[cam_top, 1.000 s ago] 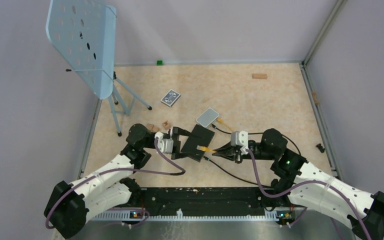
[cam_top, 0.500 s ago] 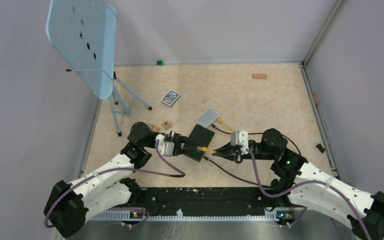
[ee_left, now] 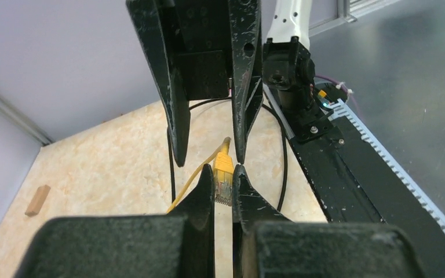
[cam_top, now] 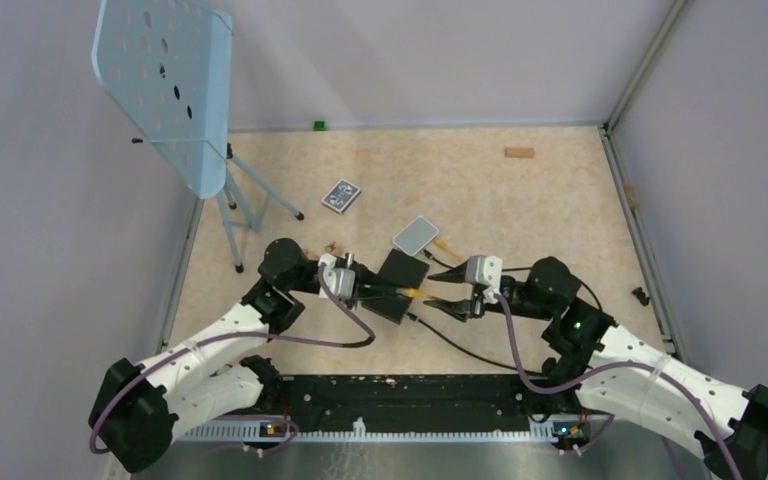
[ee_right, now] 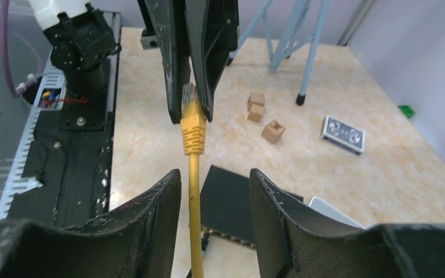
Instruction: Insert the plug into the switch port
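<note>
I will next grip the yellow plug (ee_left: 223,176) by its ribbed cable end with my right gripper, so its clear tip can enter the switch port.
The yellow plug (ee_left: 223,176) is pinched between the tips of my left gripper (ee_left: 224,169), which is shut on it, above the floor. From the right wrist view the plug (ee_right: 193,124) sticks out of the left fingers (ee_right: 200,52), and its yellow cable (ee_right: 194,220) runs loose between the spread jaws of my right gripper (ee_right: 215,172), which is open. The flat black switch box (cam_top: 402,275) lies under both grippers. Its edge with the switch port sockets (ee_right: 227,236) faces the right arm. In the top view my left gripper (cam_top: 388,291) and right gripper (cam_top: 440,290) face each other.
A pale grey-blue card (cam_top: 416,235) lies just behind the box, a playing card (cam_top: 341,195) farther back left. Small wooden blocks (ee_right: 256,107) sit left of the box. A blue perforated stand (cam_top: 165,80) occupies the back left. A black cable (cam_top: 460,345) trails toward the near edge.
My left gripper slid right and shut on the yellow plug. My right gripper, which had held the plug, opened and let it go.
</note>
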{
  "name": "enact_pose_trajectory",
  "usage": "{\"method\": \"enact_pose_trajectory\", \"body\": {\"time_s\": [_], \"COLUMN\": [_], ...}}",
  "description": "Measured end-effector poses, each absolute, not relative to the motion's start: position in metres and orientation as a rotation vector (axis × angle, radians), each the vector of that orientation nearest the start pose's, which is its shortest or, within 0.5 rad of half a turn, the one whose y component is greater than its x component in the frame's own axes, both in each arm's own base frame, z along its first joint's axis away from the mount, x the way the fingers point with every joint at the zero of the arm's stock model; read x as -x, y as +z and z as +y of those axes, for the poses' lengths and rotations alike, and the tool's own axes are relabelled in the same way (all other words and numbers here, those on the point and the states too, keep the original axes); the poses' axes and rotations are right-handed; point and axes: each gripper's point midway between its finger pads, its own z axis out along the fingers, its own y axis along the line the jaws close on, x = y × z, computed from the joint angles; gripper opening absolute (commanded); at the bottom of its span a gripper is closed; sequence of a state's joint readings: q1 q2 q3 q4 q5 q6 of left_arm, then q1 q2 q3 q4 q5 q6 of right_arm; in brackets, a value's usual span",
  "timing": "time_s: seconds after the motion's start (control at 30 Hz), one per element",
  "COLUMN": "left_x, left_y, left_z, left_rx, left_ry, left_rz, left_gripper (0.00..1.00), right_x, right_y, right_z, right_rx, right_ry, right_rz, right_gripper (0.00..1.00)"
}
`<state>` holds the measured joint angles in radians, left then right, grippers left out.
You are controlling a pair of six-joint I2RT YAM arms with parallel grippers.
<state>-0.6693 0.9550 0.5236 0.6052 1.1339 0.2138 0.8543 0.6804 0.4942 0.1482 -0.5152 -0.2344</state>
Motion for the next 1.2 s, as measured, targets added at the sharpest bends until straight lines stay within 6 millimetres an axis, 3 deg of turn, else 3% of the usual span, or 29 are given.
{"method": "enact_pose_trajectory", "body": {"time_s": [0.2,0.6,0.67,0.77,0.87,1.0,1.13,1.17,1.2], "left_x": [-0.127,-0.136,-0.137,-0.138,-0.139,-0.140,-0.141,-0.141,-0.141], "left_y": [0.267,0.271,0.271,0.272,0.272,0.272,0.272,0.272,0.272], "left_z": [-0.294,-0.294,-0.294,-0.294,-0.294,-0.294,-0.294,-0.294,-0.294], "left_rx": [-1.336,-1.226,-1.220,-1.211,-1.203,-1.196,-1.192,-1.192,-1.191], "left_ry": [-1.171,-1.203,-1.205,-1.206,-1.204,-1.200,-1.200,-1.202,-1.203], "left_rz": [0.845,0.940,0.943,0.949,0.956,0.961,0.965,0.967,0.967], "left_gripper": [0.00,0.00,0.00,0.00,0.00,0.00,0.00,0.00,0.09], "right_x": [-0.145,-0.149,-0.148,-0.147,-0.147,-0.146,-0.146,-0.146,-0.146], "right_y": [0.262,0.252,0.253,0.256,0.259,0.262,0.261,0.261,0.261], "right_z": [0.280,0.296,0.296,0.296,0.297,0.297,0.297,0.297,0.297], "right_rx": [1.167,1.218,1.220,1.218,1.215,1.213,1.217,1.217,1.218], "right_ry": [0.846,0.869,0.869,0.872,0.875,0.876,0.876,0.875,0.874], "right_rz": [1.086,1.066,1.061,1.044,1.030,1.016,1.012,1.013,1.012], "right_gripper": [0.44,0.28,0.28,0.38,0.39,0.27,0.01,0.00,0.00]}}
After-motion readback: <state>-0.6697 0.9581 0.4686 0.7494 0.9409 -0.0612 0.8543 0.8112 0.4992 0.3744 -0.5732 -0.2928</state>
